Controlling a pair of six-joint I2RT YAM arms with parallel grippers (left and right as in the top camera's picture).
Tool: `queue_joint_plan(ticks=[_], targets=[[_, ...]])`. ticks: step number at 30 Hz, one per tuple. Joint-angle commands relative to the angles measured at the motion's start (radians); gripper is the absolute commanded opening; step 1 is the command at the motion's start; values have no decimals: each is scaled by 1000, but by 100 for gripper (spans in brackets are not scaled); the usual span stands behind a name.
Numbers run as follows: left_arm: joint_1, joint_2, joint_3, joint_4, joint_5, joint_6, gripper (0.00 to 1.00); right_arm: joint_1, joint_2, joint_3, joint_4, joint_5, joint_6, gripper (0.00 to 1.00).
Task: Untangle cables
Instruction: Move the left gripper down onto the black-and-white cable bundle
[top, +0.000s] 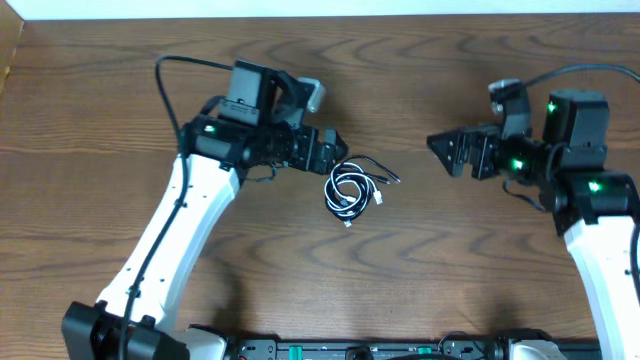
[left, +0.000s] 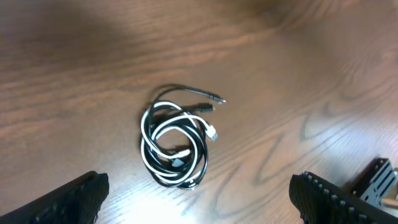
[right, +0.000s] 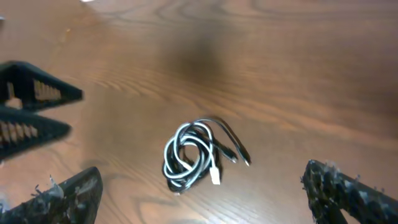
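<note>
The coil has a black and a white cord (top: 331, 190) (left: 147, 139) that my left gripper should reach and grab. The other loops then stay free for my right gripper to untangle.
The cables (top: 349, 187) lie as one small tangled coil of black and white cords on the wooden table, with plug ends sticking out to the right. The coil shows in the left wrist view as cables (left: 176, 142) and in the right wrist view as cables (right: 194, 154). My left gripper (top: 338, 146) hovers just left of and above the coil, open, with nothing between its fingers (left: 71, 200). My right gripper (top: 434, 150) hangs to the right of the coil, well apart from it, open and empty, its fingers (right: 345, 190) spread wide.
The wooden table (top: 320, 270) spreads all around the coil. Both white arms reach in from the front corners. In the right wrist view the left gripper's dark fingers (right: 34, 109) show at the left edge.
</note>
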Motion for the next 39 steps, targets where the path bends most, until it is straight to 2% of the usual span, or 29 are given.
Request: queue_joint_plan(ticks=[1,4,5,7,9,11,13,15,18,22,27,30,39], targets=[[-14,2,24,-51,-27,2,98,5,10,22,30,-142,8,99],[-18,5,13,-18,34,-7,98,9,10,22,58,-183,8,99],[-23,10,2,10,47,-34,91,9,10,22,59,-176,8,96],[-40,32,-6,31,32,-89,84,9,12,20,52,-148,8,88],[-57,64,-6,34,-34,-137,79,9,12,19,45,-130,12,85],[-74,111,-6,37,-163,-251,74,8,12,19,39,-104,55,80],[-85,151,-6,39,-230,-339,71,8,12,19,38,-80,97,77],[-96,200,-6,46,-250,-398,61,8,12,19,35,-50,130,76],[-114,259,-6,57,-251,-426,52,8,12,19,18,29,208,68],[-141,329,-6,66,-253,-444,45,8,12,19,-28,146,297,59],[-165,395,-6,68,-342,-501,44,8,12,19,-71,197,308,59],[-179,429,-6,68,-341,-531,39,8,12,19,-77,198,308,59],[-232,481,-6,67,-352,-536,35,8,12,19,-108,200,307,61]])
